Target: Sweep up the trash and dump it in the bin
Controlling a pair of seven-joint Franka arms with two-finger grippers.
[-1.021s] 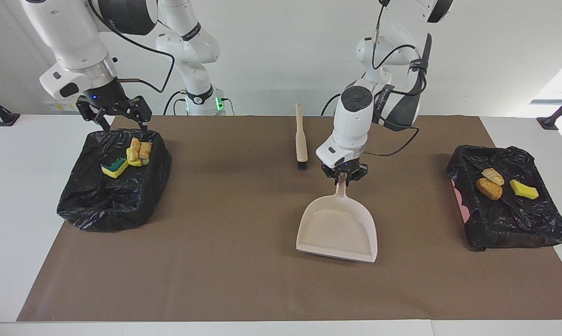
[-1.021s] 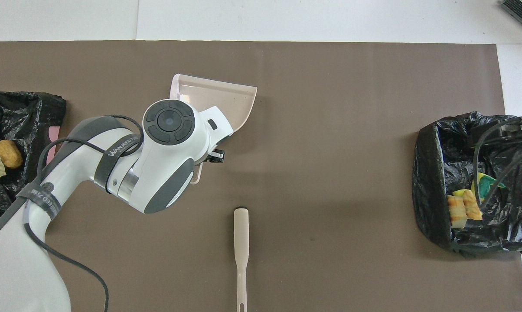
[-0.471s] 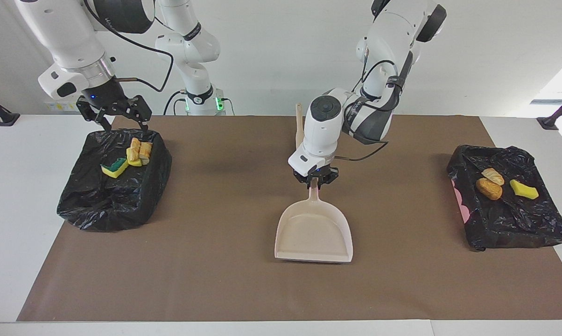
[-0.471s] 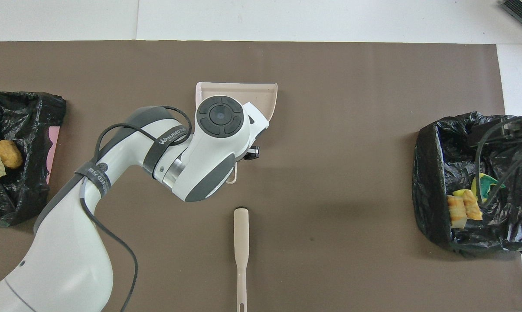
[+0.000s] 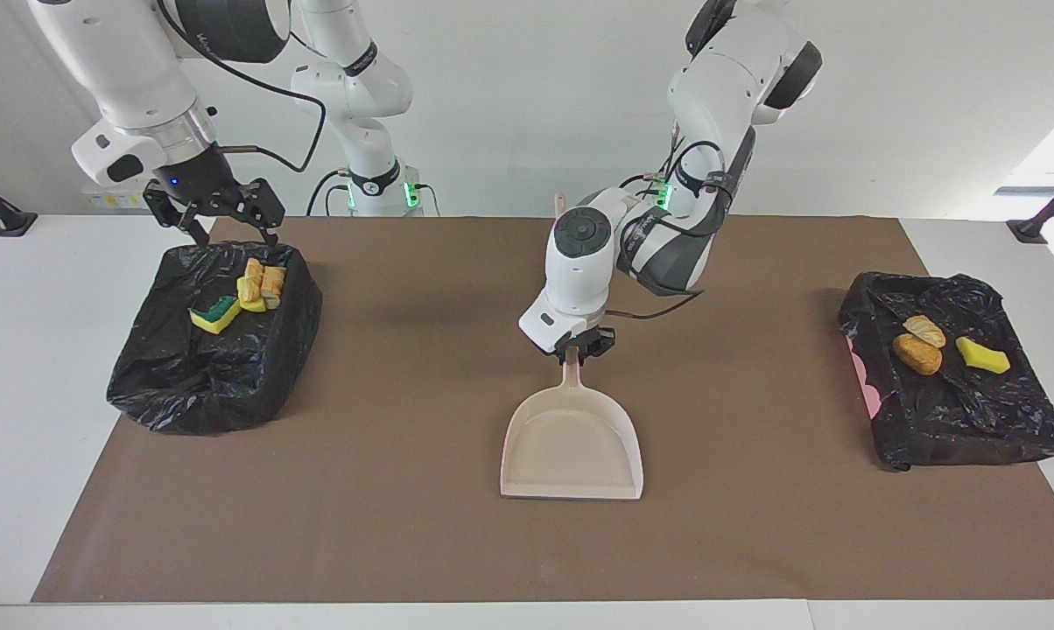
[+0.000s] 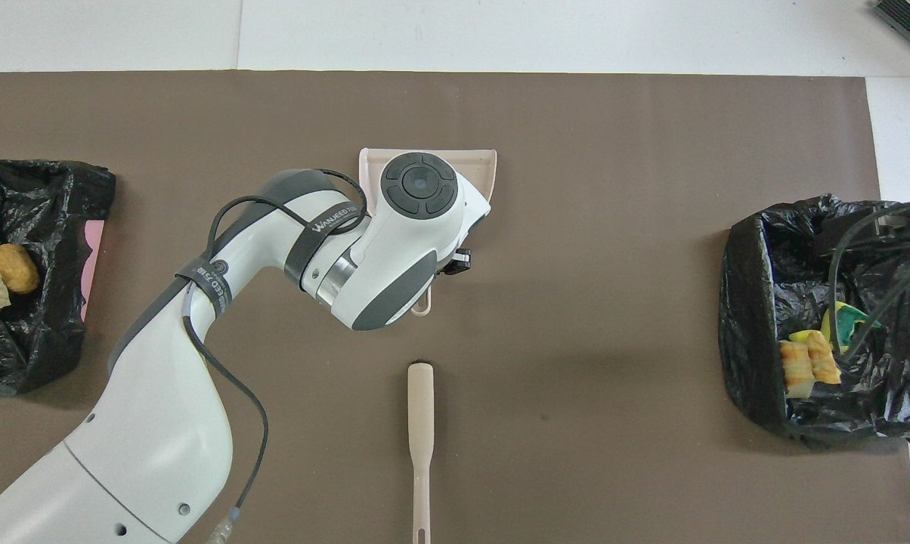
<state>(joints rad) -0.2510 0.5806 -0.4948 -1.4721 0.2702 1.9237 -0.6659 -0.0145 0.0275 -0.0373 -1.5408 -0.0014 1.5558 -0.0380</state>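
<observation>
The dustpan's scoop is low over the brown mat in the overhead view, so my left gripper should open its fingers.
My left gripper is shut on the handle of the beige dustpan, whose empty scoop sits low at the middle of the brown mat, mouth away from the robots. In the overhead view the left arm covers most of the dustpan. The beige brush lies on the mat nearer to the robots. Trash lies in two black-lined bins: a yellow sponge and bread pieces in one, bread-like pieces and a yellow sponge in the other. My right gripper is open above the first bin's edge.
The bins stand at the two ends of the brown mat, one at the right arm's end, one at the left arm's end. White table surface surrounds the mat. No loose trash shows on the mat.
My left gripper has carried the dustpan sideways toward the right arm's end, to the mat's middle, and turned it straight. The right gripper has stayed over its bin.
</observation>
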